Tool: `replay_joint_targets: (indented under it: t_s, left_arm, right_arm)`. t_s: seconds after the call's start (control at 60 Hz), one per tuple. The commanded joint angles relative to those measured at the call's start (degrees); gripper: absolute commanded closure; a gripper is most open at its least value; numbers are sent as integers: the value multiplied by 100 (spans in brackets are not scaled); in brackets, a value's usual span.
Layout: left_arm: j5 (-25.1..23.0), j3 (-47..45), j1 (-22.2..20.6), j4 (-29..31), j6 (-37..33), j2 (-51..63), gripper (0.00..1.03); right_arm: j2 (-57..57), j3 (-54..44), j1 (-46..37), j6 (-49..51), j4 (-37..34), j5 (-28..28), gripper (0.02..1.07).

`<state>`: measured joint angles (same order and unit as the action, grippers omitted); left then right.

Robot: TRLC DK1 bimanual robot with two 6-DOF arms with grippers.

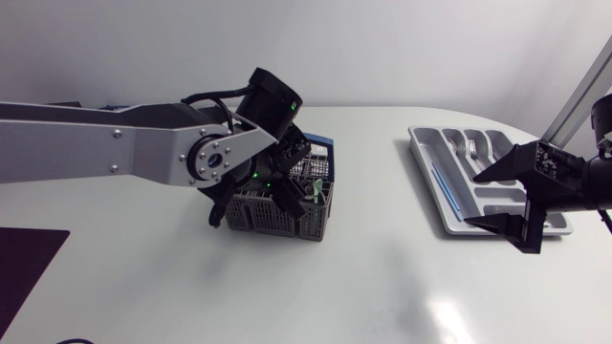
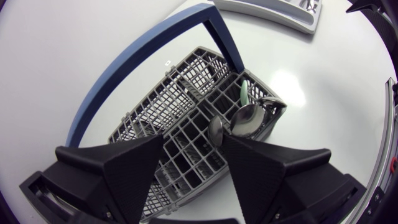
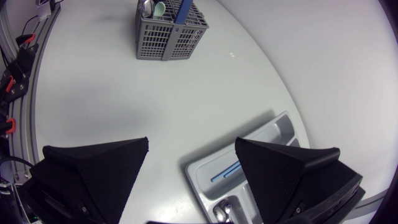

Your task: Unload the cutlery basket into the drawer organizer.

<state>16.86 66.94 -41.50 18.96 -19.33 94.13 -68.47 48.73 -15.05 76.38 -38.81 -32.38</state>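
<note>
The basket's grid closes around the handle of the metal spoon. The robot's left gripper should next grab the spoon by its bowl point(image 2: 216, 130), which sticks up above the bars, to pick it up.
The grey cutlery basket point(image 1: 273, 212) with a blue handle point(image 2: 149, 62) stands left of the table's middle. In its end compartment lean two metal spoons point(image 2: 241, 120) and a pale green utensil point(image 2: 244, 92). My left gripper point(image 1: 292, 194) hangs low over the basket, open, with its fingers point(image 2: 130, 171) astride the basket's grid beside the spoons and nothing held between them. The grey drawer organizer point(image 1: 449, 182) lies at the right and holds metal cutlery point(image 1: 470, 148) and a blue piece point(image 3: 227, 170). My right gripper point(image 1: 475, 199) hovers open over the organizer's near end.
A dark mat point(image 1: 24, 268) lies at the table's front left corner. White tabletop point(image 1: 382, 239) stretches between the basket and the organizer.
</note>
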Motion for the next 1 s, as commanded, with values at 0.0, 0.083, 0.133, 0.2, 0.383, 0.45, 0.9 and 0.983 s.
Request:
replay_joint_targets:
  t_s: [0.0,0.083,0.133,0.2,0.383,0.45,0.9,0.983]
  left_arm:
    - [54,-137,-43,-77,-71,106,39]
    - [63,-137,-43,-103,-62,123,39]
    - [72,-128,-43,-121,-62,132,39]
    - [80,-137,-52,-138,-62,132,44]
    - [80,-181,-60,-182,-44,211,44]
    - [80,-190,-69,-191,-44,229,46]
    - [80,-260,-69,-367,17,238,78]
    - [80,-278,-60,-384,26,220,80]
  right_arm:
    - [44,-136,46,-97,14,-40,7]
    - [62,-162,63,-106,22,-40,7]
    - [62,-171,72,-106,22,-40,7]
    - [79,-171,81,-106,22,-40,7]
    - [88,-180,90,-106,22,-40,7]
    - [97,-197,99,-106,22,-40,7]
    - [123,-224,143,-150,31,-40,7]
    - [123,-232,143,-150,40,-40,7]
